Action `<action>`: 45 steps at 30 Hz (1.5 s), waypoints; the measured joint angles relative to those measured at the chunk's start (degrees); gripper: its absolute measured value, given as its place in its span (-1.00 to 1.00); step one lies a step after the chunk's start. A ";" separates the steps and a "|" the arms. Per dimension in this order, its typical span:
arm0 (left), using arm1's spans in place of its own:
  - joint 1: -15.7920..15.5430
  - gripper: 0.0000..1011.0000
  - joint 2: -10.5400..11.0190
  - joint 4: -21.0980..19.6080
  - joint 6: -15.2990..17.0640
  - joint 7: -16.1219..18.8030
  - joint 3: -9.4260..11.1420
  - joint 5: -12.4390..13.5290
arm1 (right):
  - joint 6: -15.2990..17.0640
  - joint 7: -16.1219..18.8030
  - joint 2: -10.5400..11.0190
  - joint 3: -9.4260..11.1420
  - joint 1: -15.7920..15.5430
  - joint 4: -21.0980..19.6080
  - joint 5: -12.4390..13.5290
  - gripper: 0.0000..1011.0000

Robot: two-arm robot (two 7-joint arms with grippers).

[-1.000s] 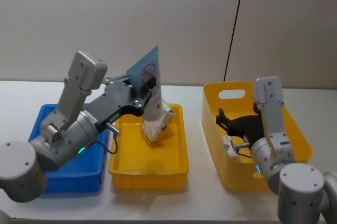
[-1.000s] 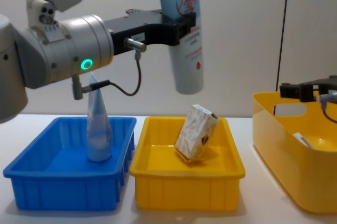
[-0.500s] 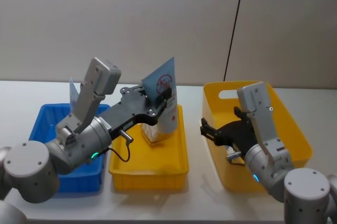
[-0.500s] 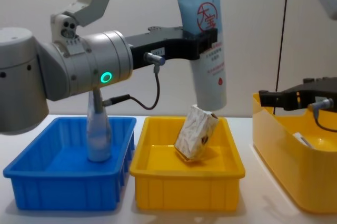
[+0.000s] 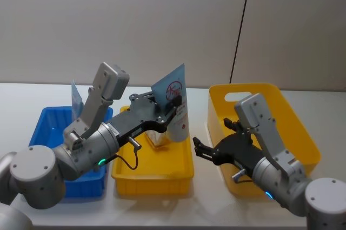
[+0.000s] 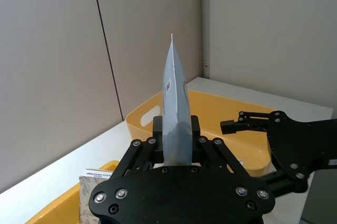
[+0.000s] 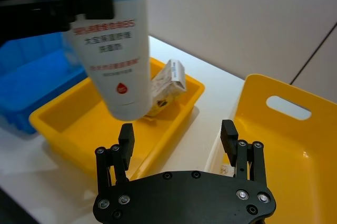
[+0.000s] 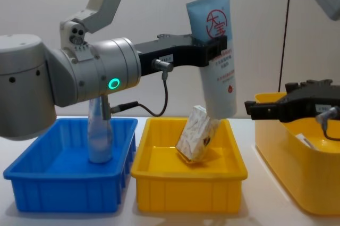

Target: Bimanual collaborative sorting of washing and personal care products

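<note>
The right gripper grabs the tube by its loose lower end [image 5: 178, 128] [image 8: 220, 102] next, since my left gripper's fingers already cover the tube's upper part.
A tall light-blue squeeze tube [image 8: 218, 56] with a red round logo hangs cap-down over the right end of the yellow tray [image 8: 186, 194]. My left gripper [image 8: 212, 42] is shut on its upper part. In the left wrist view the tube [image 6: 174, 108] stands edge-on between the jaws. My right gripper [image 7: 177, 129] is open, just right of and below the tube [image 7: 113, 60], apart from it. A white grey-patterned pack [image 8: 197, 134] leans in the tray. A second light-blue squeeze tube [image 8: 99, 135] stands upright in the blue bin [image 8: 64, 194].
A deep yellow bin [image 8: 281, 151] with a handle slot stands at the right, and a small white pack [image 8: 304, 141] lies inside it. The bins sit side by side on a white table [image 5: 205, 208], with a wall close behind.
My left arm has carried the tube to the right, over the tray's right end. My right gripper has come up out of the deep yellow bin and moved left toward the tube.
</note>
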 joint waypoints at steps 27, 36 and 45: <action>-0.27 -0.55 -0.25 0.69 0.11 -0.51 0.31 -0.41 | -2.44 6.62 3.56 -2.76 1.43 -0.10 1.98 0.99; -0.29 -0.55 -0.28 0.75 0.11 -0.56 0.33 -0.45 | -4.36 6.35 2.30 -4.82 3.86 3.44 1.11 0.99; -0.29 -0.55 -0.28 0.77 0.10 -0.57 0.33 -0.45 | -5.55 5.28 0.83 -6.56 6.30 7.24 0.12 0.99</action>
